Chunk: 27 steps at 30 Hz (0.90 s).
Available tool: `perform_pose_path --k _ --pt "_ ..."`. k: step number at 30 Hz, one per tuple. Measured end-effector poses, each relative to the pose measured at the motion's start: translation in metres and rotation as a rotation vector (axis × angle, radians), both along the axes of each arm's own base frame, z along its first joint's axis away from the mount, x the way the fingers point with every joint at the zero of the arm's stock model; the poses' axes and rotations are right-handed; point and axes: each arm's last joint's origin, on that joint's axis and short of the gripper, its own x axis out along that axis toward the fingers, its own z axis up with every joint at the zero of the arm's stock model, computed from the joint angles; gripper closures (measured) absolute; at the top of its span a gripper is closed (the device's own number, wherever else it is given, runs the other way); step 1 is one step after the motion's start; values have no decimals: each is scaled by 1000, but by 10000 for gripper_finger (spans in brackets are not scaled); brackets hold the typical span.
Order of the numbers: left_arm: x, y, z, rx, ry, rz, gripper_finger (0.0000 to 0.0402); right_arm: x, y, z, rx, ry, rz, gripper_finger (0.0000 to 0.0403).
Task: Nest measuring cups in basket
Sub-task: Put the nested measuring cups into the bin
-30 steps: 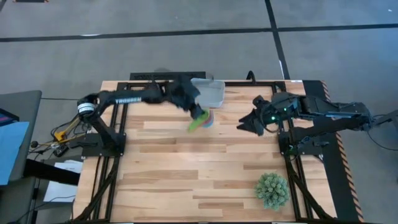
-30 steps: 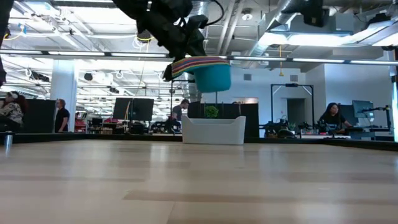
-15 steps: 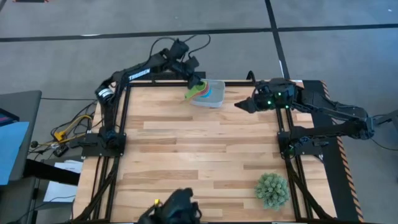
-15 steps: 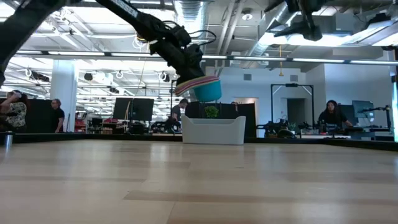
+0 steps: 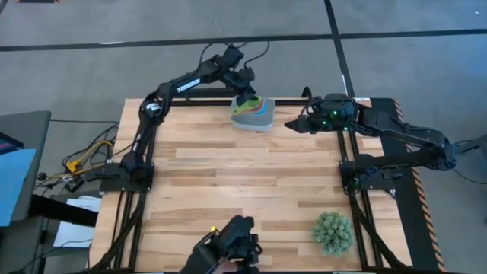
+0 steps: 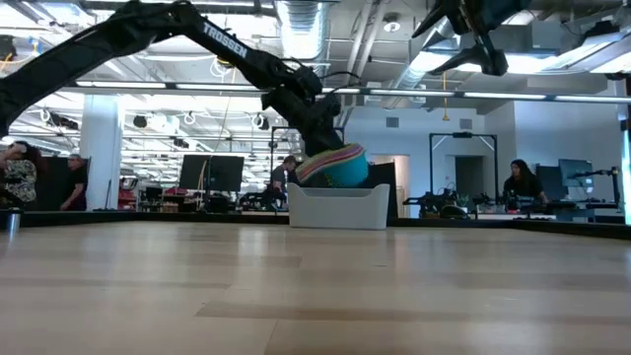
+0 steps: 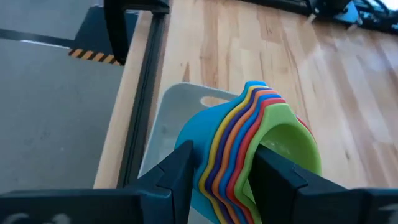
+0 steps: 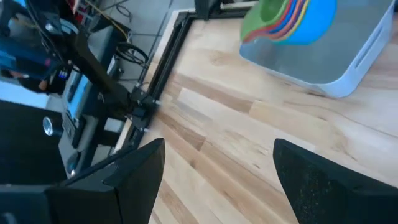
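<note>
The stacked cups hang at the rim of the basket, so it is too early to release. The stacked cups should come down in my left gripper before it releases them.
The measuring cups are nested in one stack, teal outermost and green innermost. My left gripper is shut on the stack and holds it over the basket, a pale tub at the table's far edge. In the low view the stack is tilted, with its bottom at the basket's rim. Whether it touches the basket floor is hidden. My right gripper hovers open to the right of the basket, above the table; its fingers stand wide apart. My left gripper pinches the stacked side walls of the nested cups between its two fingers, across the layers. It comes from the far left, slanting down. The stack is tilted, with its teal bowl over the inside of the basket.
A spiky green plant stands near the table's near right corner. A dark object shows at the near edge. Bare wood fills the table's middle. People and desks show in the room beyond the far edge.
My left gripper has carried the stack from above the table's middle toward the far edge and down over the basket, and the stack has tipped from level to tilted. My right gripper has moved toward the far edge.
</note>
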Motion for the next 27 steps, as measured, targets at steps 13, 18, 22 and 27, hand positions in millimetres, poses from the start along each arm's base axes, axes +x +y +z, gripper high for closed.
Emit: perform_pose_path --k 13,18,22,27 --pt "11 2 -53 -6 150 1 278 0 -4 0 -16 5 -37 82" --pt "10 1 -55 15 191 17 278 0 -4 0 -16 5 -39 82" --pt "8 -1 -62 -10 214 19 278 0 -4 0 -16 5 -38 82" --pt "6 -3 -63 -43 235 36 278 0 -2 0 -18 5 -30 82"
